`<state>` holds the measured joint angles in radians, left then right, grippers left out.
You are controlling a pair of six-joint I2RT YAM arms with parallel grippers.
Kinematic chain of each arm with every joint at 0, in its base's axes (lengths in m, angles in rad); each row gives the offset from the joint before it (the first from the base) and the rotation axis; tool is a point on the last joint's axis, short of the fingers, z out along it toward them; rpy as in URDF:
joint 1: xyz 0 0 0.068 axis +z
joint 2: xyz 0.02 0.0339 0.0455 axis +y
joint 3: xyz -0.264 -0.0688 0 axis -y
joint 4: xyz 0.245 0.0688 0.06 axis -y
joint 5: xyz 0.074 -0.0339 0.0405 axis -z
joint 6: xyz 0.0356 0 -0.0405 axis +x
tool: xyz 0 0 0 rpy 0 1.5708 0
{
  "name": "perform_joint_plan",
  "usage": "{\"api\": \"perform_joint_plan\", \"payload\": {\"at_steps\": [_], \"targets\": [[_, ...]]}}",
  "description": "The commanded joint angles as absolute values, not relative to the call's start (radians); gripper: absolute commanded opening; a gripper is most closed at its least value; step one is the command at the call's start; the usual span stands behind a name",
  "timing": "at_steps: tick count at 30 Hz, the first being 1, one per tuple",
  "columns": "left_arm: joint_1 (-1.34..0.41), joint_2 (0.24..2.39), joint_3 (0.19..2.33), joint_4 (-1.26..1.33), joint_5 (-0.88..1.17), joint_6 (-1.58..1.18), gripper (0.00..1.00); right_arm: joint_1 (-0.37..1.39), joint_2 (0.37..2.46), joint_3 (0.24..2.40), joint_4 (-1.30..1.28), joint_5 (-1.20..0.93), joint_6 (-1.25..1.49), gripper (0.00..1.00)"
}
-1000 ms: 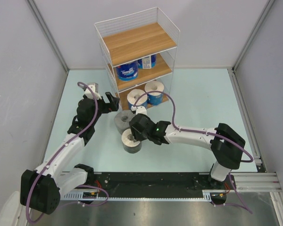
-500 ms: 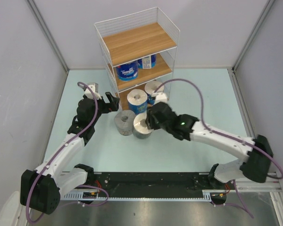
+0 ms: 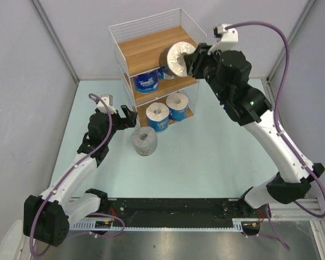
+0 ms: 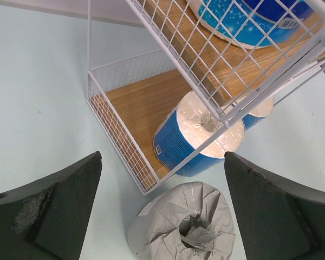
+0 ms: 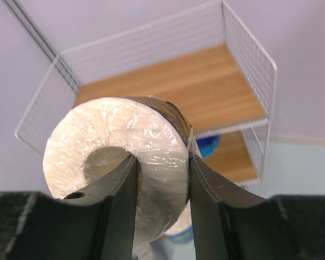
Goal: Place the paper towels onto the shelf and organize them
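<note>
My right gripper should keep holding the black-wrapped roll and move about 8 cm outward before letting go: the roll hangs tilted at the top board's front edge, short of the board's middle, and would fall if released now.
My right gripper (image 3: 190, 60) is shut on the black-wrapped paper towel roll (image 3: 175, 58), one finger in its core, and holds it high at the right edge of the shelf's (image 3: 151, 50) top board; the right wrist view shows the roll (image 5: 119, 146) in front of the shelf (image 5: 206, 92). The grey roll (image 3: 144, 141) lies on the table by the shelf's bottom tier; it also shows in the left wrist view (image 4: 181, 225). My left gripper (image 3: 127, 117) is open and empty just left of it. Two blue rolls (image 3: 147, 82) sit on the middle tier, two (image 3: 158, 116) on the bottom tier.
Grey walls enclose the pale blue table (image 3: 216, 157) on three sides. The shelf stands at the back centre. The black base rail (image 3: 173, 211) runs along the near edge.
My right arm has lifted the black-wrapped roll from the table beside the grey roll up to the shelf's top tier. The left arm has not moved.
</note>
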<state>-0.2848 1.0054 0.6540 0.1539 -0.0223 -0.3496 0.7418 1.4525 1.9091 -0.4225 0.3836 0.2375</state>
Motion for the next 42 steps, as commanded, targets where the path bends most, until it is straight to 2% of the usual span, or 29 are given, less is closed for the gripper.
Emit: {"api": "perform_joint_plan", "payload": {"at_steps": [1, 10, 20, 24, 30, 42], "targets": [[-0.281, 0.993, 0.695, 0.158, -0.034, -0.35, 1.0, 0.716, 1.58, 2.12, -0.39, 0.336, 0.153, 0.25], [-0.281, 0.996, 0.693, 0.163, -0.031, -0.351, 1.0, 0.641, 1.755, 2.382, -0.437, 0.299, 0.146, 0.27], [-0.281, 1.003, 0.689, 0.17, -0.029, -0.353, 1.0, 0.603, 1.787, 2.407, -0.439, 0.276, 0.163, 0.29], [-0.281, 1.003, 0.689, 0.17, -0.029, -0.353, 1.0, 0.592, 1.795, 2.398, -0.433, 0.253, 0.172, 0.47], [-0.281, 1.003, 0.687, 0.17, -0.031, -0.353, 1.0, 0.555, 1.833, 2.396, -0.402, 0.166, 0.212, 0.61], [-0.281, 1.012, 0.69, 0.172, -0.026, -0.354, 1.0, 0.48, 1.825, 2.27, -0.092, -0.044, 0.278, 0.68]]}}
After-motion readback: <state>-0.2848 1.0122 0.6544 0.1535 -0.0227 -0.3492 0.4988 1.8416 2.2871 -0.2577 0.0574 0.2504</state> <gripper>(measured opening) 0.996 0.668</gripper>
